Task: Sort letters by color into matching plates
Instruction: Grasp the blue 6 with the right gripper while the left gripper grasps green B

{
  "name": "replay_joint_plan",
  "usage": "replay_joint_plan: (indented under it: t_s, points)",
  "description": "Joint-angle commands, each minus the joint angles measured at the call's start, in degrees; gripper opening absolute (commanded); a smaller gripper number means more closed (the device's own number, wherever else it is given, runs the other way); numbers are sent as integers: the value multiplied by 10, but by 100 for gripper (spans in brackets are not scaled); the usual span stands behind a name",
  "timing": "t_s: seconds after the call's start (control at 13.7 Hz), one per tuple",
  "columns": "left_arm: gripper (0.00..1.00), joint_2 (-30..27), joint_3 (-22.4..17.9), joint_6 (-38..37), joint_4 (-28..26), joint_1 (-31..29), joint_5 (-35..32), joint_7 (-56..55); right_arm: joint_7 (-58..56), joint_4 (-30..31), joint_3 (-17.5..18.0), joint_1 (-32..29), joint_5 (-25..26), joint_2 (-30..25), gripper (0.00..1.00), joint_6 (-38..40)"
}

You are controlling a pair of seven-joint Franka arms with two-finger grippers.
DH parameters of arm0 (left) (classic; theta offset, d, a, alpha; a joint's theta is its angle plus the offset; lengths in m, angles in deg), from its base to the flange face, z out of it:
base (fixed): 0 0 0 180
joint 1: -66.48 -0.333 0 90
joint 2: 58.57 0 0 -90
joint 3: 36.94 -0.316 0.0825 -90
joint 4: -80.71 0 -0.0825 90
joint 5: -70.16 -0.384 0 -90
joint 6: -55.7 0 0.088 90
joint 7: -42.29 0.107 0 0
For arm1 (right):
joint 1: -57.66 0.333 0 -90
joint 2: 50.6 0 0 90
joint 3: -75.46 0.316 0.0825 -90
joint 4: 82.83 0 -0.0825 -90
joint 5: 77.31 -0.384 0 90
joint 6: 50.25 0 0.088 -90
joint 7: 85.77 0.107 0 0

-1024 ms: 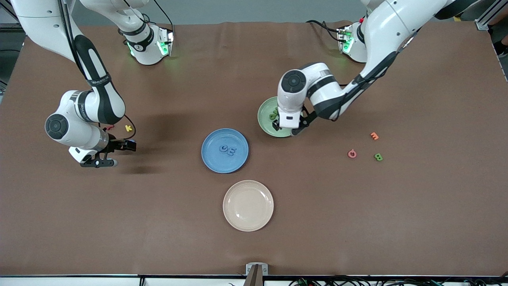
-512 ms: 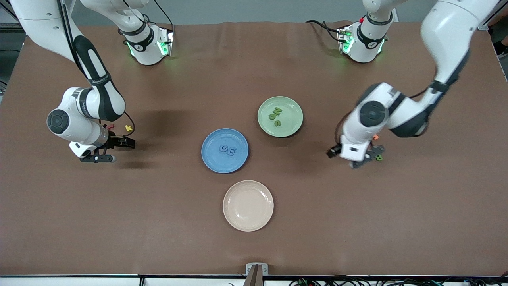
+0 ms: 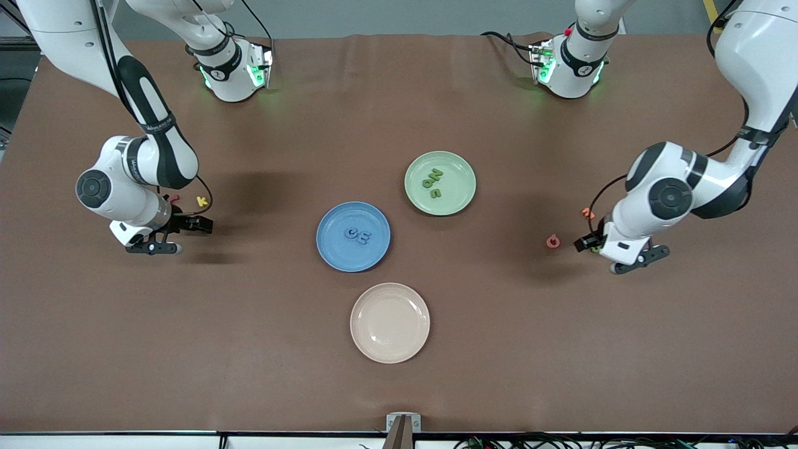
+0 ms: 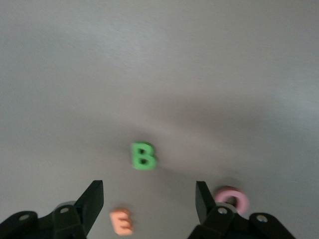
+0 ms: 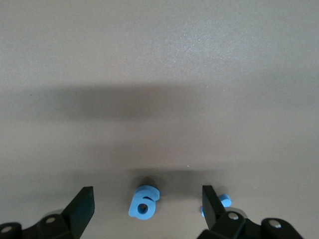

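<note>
Next, the right gripper picks up the blue 6 by its round loop (image 5: 142, 208) to sort it into the blue plate.
The pale green plate (image 3: 439, 183) holds three green letters (image 3: 432, 183). Two blue letters (image 3: 358, 235) lie in the blue plate (image 3: 353, 236). My left gripper (image 3: 608, 252) hangs open and empty low over the table at the left arm's end. In its wrist view the gripper (image 4: 149, 199) has a green B (image 4: 143, 156) just ahead of it, with an orange E (image 4: 121, 221) and a pink O (image 4: 232, 199) beside its fingers. My right gripper (image 5: 148, 204) is open around a blue 6 (image 5: 143, 201). A second blue piece (image 5: 224, 201) shows beside one finger.
A cream plate (image 3: 389, 322) lies nearer the front camera than the blue plate. A yellow K (image 3: 201, 201) sits by the right gripper (image 3: 177, 237). The pink letter (image 3: 552, 241) and orange letter (image 3: 587, 213) lie beside the left gripper.
The left arm swung away from the green plate to the loose letters at its own end of the table. The green plate's three letters are uncovered now. The right arm barely moved.
</note>
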Motion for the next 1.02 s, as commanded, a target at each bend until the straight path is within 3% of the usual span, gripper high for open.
replay_joint_plan:
  t_s: [0.0,0.29,0.51,0.95]
  points:
    - [74,1,4,48,-29,-32,-12,43,28,34,9,0,-2,-20,96,-22]
    - [66,31,-4,84,-30,-41,-18,49,54,50,9,10,-2,-20,91,-23]
    - [61,46,-26,103,-29,-40,-36,42,55,55,9,8,-2,-20,83,-25]
    - [55,53,-29,103,-28,-23,-37,-16,55,60,8,7,-2,-20,59,-27]
